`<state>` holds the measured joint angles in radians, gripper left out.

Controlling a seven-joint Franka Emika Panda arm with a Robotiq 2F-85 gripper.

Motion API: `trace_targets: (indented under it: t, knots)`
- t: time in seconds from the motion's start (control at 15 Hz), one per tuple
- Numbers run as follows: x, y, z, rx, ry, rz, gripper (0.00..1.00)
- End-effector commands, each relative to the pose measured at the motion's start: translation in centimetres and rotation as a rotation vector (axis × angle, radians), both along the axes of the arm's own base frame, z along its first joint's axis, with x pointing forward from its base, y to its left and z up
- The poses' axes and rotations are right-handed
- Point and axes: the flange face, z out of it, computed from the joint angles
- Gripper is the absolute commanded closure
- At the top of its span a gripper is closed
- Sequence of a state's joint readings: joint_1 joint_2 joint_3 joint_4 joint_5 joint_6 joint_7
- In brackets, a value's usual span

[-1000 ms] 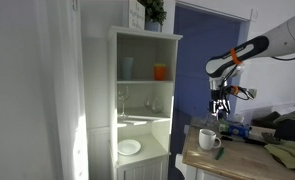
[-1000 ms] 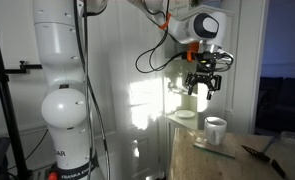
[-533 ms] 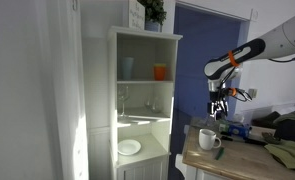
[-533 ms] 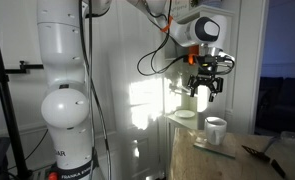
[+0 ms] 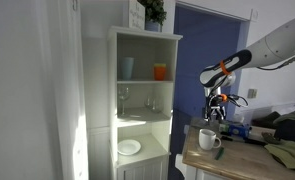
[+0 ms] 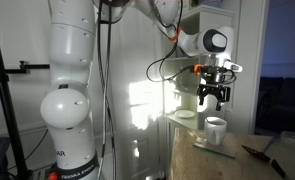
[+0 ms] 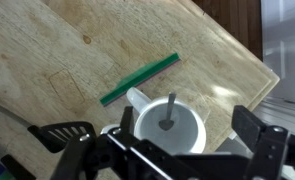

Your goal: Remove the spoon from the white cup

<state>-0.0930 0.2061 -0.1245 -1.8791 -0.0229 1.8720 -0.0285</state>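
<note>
My gripper grips the grey spoon (image 7: 168,113) by the top end of its handle next, fingers above the white cup, to draw the spoon's bowl out.
The white cup (image 7: 167,130) stands on the wooden table, seen from straight above in the wrist view, handle toward the upper left. A grey spoon (image 7: 168,113) stands inside it, bowl down. The cup also shows in both exterior views (image 5: 208,139) (image 6: 215,130). My gripper (image 7: 182,140) (image 5: 216,108) (image 6: 214,97) is open and empty, its fingers spread to either side of the cup and above it. In the exterior views it hangs directly over the cup.
A green stick (image 7: 139,79) and a black spatula (image 7: 59,133) lie on the wooden table (image 7: 77,45). A white shelf unit (image 5: 145,100) holds a light-blue tumbler (image 5: 126,67), an orange cup (image 5: 161,71) and a plate (image 5: 129,148). Clutter sits at the table's far end (image 5: 277,135).
The gripper has moved sideways over the white cup and dropped a little toward it. It is still open. The cup and spoon have not moved.
</note>
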Motion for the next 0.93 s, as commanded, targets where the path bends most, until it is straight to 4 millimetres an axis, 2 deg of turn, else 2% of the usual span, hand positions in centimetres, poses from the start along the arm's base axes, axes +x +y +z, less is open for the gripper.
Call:
trace_targets:
  t: [0.0,0.27,0.4,0.53,0.73,0.8,0.87]
  knots:
    - [1.3,-1.0,-1.8,-0.007,0.04,-0.058,0.17]
    - [1.7,-1.3,-3.9,-0.003,0.089,-0.065,0.39]
    - [1.9,-1.2,-4.7,0.009,0.117,-0.059,0.41]
    - [1.8,-0.9,-5.4,0.025,0.145,-0.046,0.39]
    - [1.9,-0.7,-6.1,0.034,0.184,-0.041,0.46]
    - [2.1,-0.7,-6.2,0.039,0.187,-0.04,0.55]
    - [2.2,-0.7,-6.2,0.04,0.19,-0.04,0.58]
